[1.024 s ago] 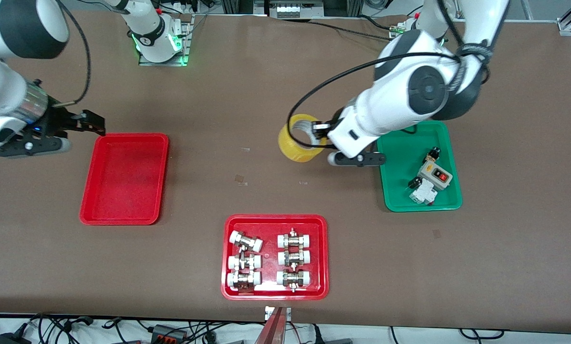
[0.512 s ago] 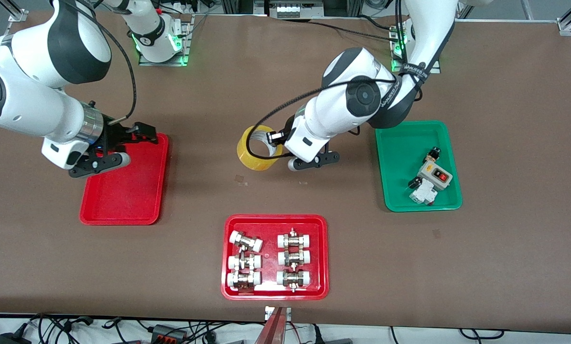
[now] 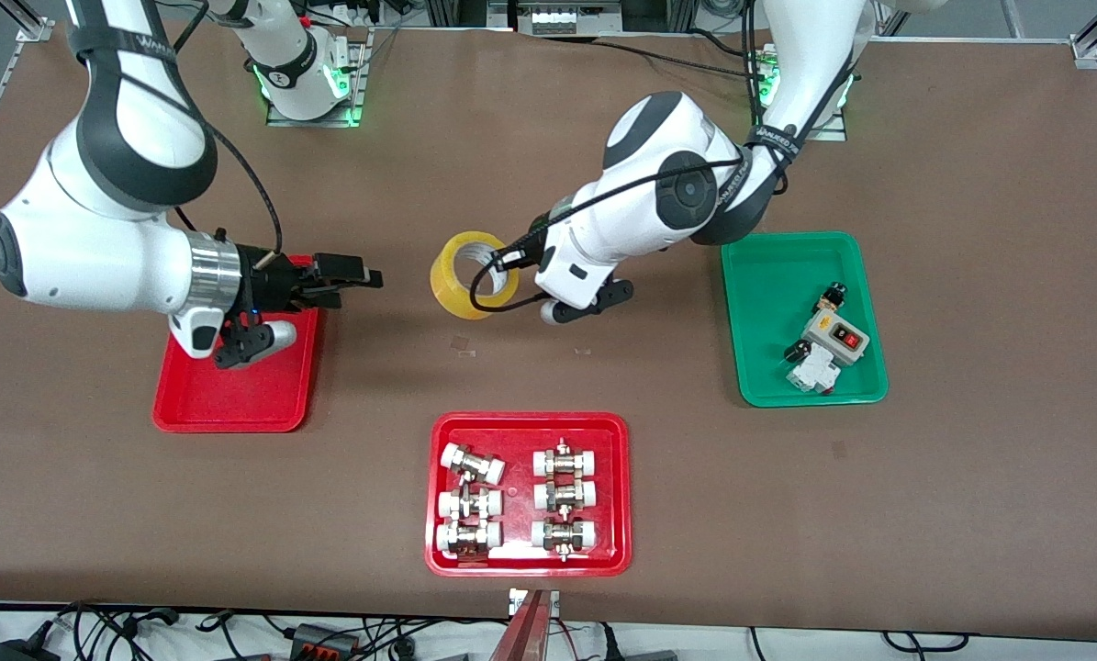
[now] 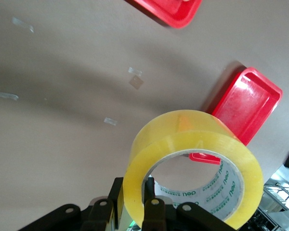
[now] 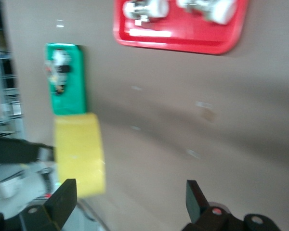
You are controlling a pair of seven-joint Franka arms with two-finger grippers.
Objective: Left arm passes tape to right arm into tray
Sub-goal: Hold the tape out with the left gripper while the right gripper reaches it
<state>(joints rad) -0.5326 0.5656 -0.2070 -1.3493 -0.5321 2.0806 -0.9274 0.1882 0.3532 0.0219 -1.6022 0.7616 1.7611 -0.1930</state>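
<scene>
My right gripper takes hold of the yellow tape (image 3: pixel 471 275) by its flat sides next, to set it into the red tray (image 3: pixel 236 397).
The yellow tape (image 3: pixel 471 275) hangs above the bare table, between the plain red tray (image 3: pixel 236 397) and the green tray. My left gripper (image 3: pixel 509 263) is shut on the roll's wall, one finger inside the hole and one outside, as the left wrist view shows: the tape (image 4: pixel 183 131) and the left gripper (image 4: pixel 133 187). My right gripper (image 3: pixel 362 273) is open over the tray's edge on the side toward the tape, pointing at the roll with a gap between them. In the right wrist view the tape (image 5: pixel 80 151) is ahead of the open right gripper (image 5: pixel 130 199). The tray (image 4: pixel 248 103) appears past the roll.
A red tray (image 3: pixel 528 424) with several white-capped metal fittings lies nearer the front camera, mid-table. A green tray (image 3: pixel 768 303) with a switch box and small parts sits toward the left arm's end. Small tape scraps (image 3: pixel 462 344) dot the table.
The left arm has carried the tape from beside the green tray toward the right arm's end. The right arm has swung in over the plain red tray, its open gripper now pointing at the roll.
</scene>
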